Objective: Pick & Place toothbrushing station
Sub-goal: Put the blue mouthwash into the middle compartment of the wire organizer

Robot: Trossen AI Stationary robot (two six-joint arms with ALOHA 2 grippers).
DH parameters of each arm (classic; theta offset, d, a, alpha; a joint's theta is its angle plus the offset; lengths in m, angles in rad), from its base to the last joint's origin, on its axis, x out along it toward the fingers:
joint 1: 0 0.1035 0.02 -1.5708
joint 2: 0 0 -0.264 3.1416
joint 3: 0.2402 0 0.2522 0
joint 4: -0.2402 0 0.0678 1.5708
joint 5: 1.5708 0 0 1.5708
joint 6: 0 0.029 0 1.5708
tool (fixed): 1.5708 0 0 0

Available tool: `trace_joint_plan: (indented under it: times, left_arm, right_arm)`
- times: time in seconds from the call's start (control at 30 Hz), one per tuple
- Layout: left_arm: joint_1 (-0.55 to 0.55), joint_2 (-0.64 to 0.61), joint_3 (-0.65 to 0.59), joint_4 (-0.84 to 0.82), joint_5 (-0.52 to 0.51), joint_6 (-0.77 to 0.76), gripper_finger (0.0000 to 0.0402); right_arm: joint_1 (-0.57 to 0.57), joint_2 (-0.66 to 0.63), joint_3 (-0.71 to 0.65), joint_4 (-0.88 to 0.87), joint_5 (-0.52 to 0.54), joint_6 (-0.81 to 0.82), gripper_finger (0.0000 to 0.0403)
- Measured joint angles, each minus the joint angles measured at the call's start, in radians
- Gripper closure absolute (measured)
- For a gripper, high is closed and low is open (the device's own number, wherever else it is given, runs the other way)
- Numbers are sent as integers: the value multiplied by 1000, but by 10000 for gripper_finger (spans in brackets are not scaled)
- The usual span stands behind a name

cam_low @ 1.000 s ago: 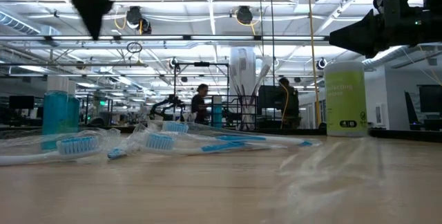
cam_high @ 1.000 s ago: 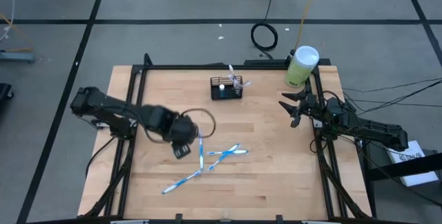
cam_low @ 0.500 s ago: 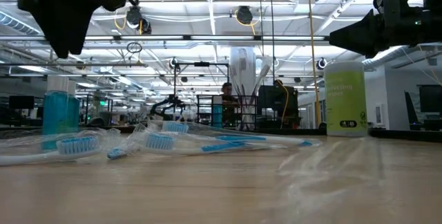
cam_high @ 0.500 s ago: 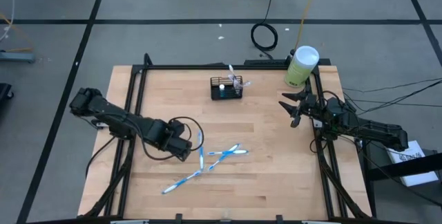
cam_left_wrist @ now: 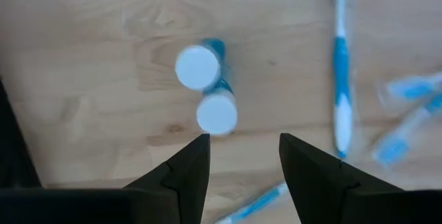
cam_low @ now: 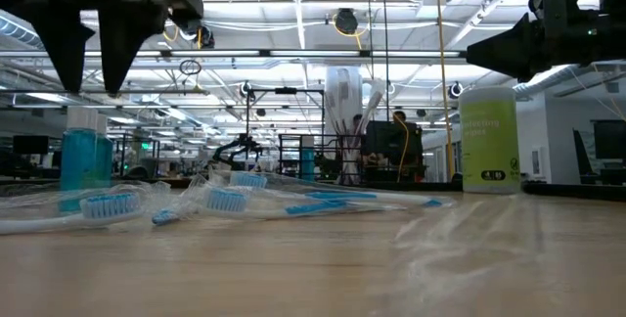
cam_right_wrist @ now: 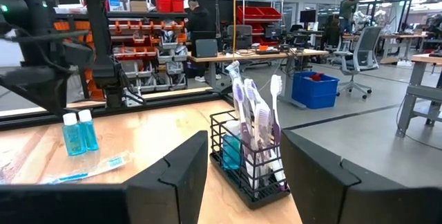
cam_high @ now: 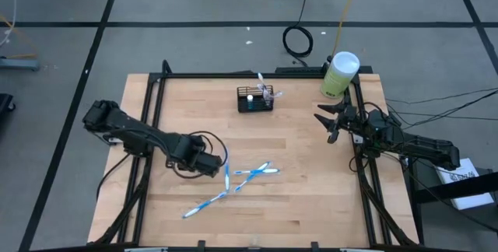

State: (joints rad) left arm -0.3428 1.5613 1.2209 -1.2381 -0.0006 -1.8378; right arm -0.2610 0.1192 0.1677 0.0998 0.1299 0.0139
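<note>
Next, my left gripper picks up the bottle by its white cap. This keeps the small blue bottle's body [cam_left_wrist: 225, 90] free on the way to the basket.
The toothbrushing station, a small black wire basket [cam_high: 255, 99] with toothbrushes standing in it, rests on its base at the table's far middle; it also shows in the right wrist view [cam_right_wrist: 250, 160]. My left gripper [cam_left_wrist: 238, 148] is open and points down, above two small blue bottles with white caps [cam_left_wrist: 208, 90] that stand upright on the table. It also shows in the high view [cam_high: 212, 162] and the low view [cam_low: 95, 63]. My right gripper [cam_high: 331, 124] is open and empty at the table's right edge, level with the basket.
Several blue-and-white toothbrushes [cam_high: 233, 179] lie loose on the table's middle, right of my left gripper. A tall pale-green cylinder with a white lid [cam_high: 339, 75] stands at the far right corner. Black frame rails [cam_high: 148, 127] run along the table's sides.
My left gripper has come down a little over the two bottles and has turned, so that both fingers now point down. My right arm has kept still.
</note>
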Motion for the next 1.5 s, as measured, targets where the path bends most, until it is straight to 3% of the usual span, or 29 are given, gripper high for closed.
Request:
trace_joint_plan:
  times: [1.5]
  left_arm:
    - [2, 96, -1, -45, 1, -178, 220]
  right_arm:
    - [0, 0, 0, 0, 0, 0, 231]
